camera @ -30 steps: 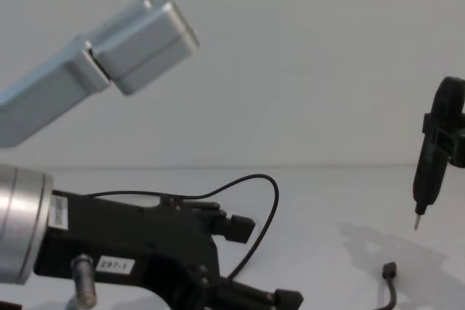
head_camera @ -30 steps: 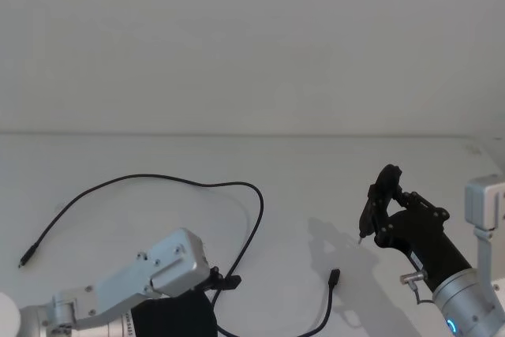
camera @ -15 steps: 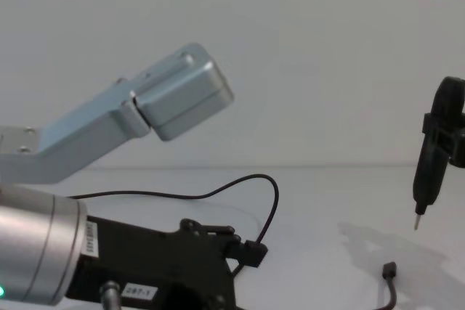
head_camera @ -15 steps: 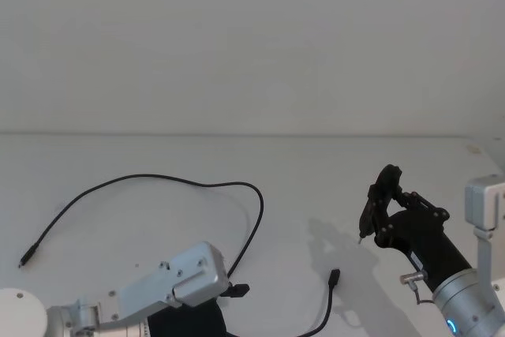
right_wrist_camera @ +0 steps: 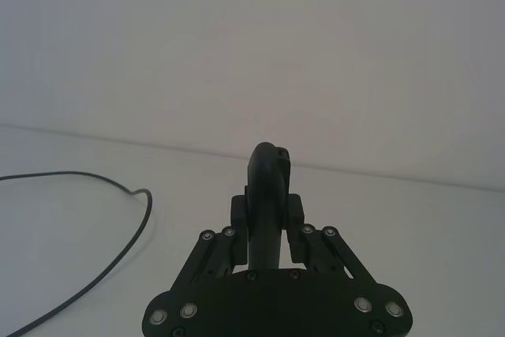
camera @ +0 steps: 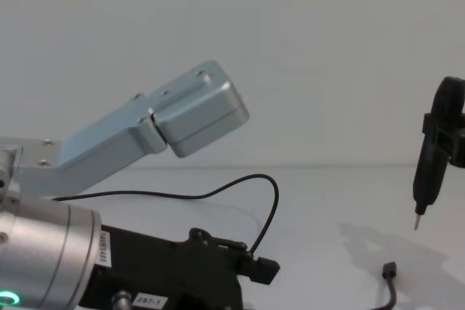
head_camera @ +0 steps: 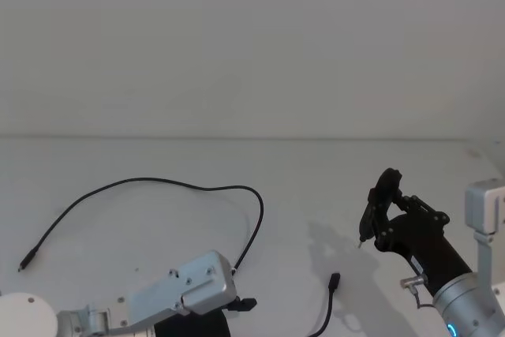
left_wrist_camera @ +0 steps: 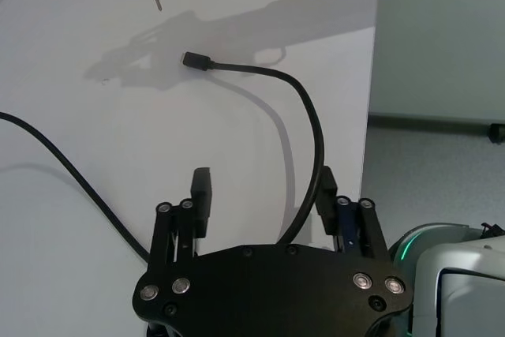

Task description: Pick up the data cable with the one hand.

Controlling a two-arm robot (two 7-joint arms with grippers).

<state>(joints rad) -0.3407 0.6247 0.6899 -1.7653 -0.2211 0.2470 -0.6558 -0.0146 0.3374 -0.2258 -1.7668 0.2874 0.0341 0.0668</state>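
The data cable's black plug [left_wrist_camera: 196, 61] stays free as the left gripper grabs the data cable by its cord behind that plug [left_wrist_camera: 318, 144] next.
The data cable [head_camera: 182, 185] is a thin black cord looping across the white table, with one small plug at the far left [head_camera: 24, 265] and the other near the middle front [head_camera: 334, 280]. In the left wrist view my left gripper [left_wrist_camera: 264, 191] is open, and the data cable [left_wrist_camera: 318, 140] runs between its fingers, close against one finger [left_wrist_camera: 327, 189]. The left gripper [camera: 254, 270] sits low at the front of the table. My right gripper [head_camera: 384, 212] hovers at the right, shut on a black pen-shaped screwdriver [camera: 426, 172] that points down.
The table [head_camera: 331, 179] is plain white against a pale wall. The screwdriver's tip [left_wrist_camera: 158, 1] hangs just above the table, a little beyond the cable's plug [left_wrist_camera: 194, 60]. The table's edge and floor show beside the left gripper [left_wrist_camera: 426, 140].
My left arm has drawn back toward the front edge and shifted right, with its gripper lower. The cable and the right gripper have stayed where they were.
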